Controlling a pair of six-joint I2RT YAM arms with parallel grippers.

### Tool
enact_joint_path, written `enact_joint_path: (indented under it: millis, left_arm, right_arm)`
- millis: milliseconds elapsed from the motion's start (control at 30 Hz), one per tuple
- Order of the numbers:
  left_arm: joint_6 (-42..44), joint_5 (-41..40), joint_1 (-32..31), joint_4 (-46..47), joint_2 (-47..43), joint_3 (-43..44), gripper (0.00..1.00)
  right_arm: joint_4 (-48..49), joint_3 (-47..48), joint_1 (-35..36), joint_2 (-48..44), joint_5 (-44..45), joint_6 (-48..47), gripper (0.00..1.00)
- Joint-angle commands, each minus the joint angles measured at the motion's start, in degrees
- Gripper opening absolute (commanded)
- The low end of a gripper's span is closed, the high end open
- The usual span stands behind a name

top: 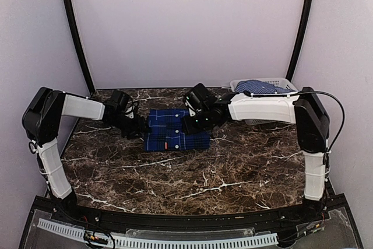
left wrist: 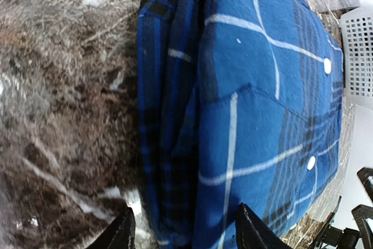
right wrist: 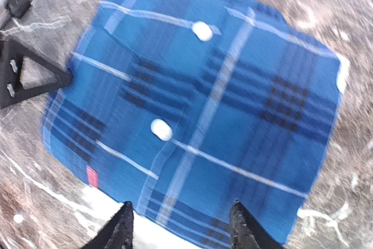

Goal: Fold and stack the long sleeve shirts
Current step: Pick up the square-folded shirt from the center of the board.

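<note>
I should next grab the plaid shirt's stacked folded side edge (top: 147,127) (left wrist: 179,227) with my left gripper, layers together. Then I can turn the shirt over still folded for stacking.
A dark blue plaid long sleeve shirt (top: 175,129) lies folded into a rectangle at the middle of the marble table. Its white buttons and a small red tag show in the right wrist view (right wrist: 198,103). My left gripper (top: 135,127) sits low at the shirt's left side, open. Its fingers straddle the stacked folded edge (left wrist: 175,144), the gripper (left wrist: 183,232) not closed on the cloth. My right gripper (top: 195,122) hovers open over the shirt's right part, and nothing is between its fingers (right wrist: 180,227). A lighter blue checked shirt (top: 259,87) lies crumpled in the basket.
A pale lattice basket (top: 280,81) stands at the back right corner, its wall showing in the left wrist view (left wrist: 358,56). Curved black poles and white walls ring the table (top: 175,173). Both forearms reach inward over the table's back half.
</note>
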Motion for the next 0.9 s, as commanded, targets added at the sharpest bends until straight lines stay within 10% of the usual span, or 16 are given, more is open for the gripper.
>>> enact_joint_path:
  millis: [0, 400, 733, 867]
  left_arm:
    - [1.3, -2.5, -0.6, -3.8, 2.6, 3.5, 0.57]
    - [1.1, -7.1, -3.8, -7.7, 7.8, 6.7, 0.42]
    - [0.2, -6.0, -3.9, -7.1, 7.2, 7.5, 0.01]
    - [0.8, -5.3, -3.9, -7.9, 5.0, 7.4, 0.0]
  right_arm:
    - [2.9, -8.2, -1.7, -3.1, -0.3, 1.4, 0.46]
    - [7.5, -18.1, -2.4, -2.8, -3.2, 3.8, 0.32]
    - [6.5, -17.3, -2.4, -6.8, -2.5, 3.3, 0.42]
    - [6.2, -17.2, -2.8, -8.9, -2.2, 3.2, 0.48]
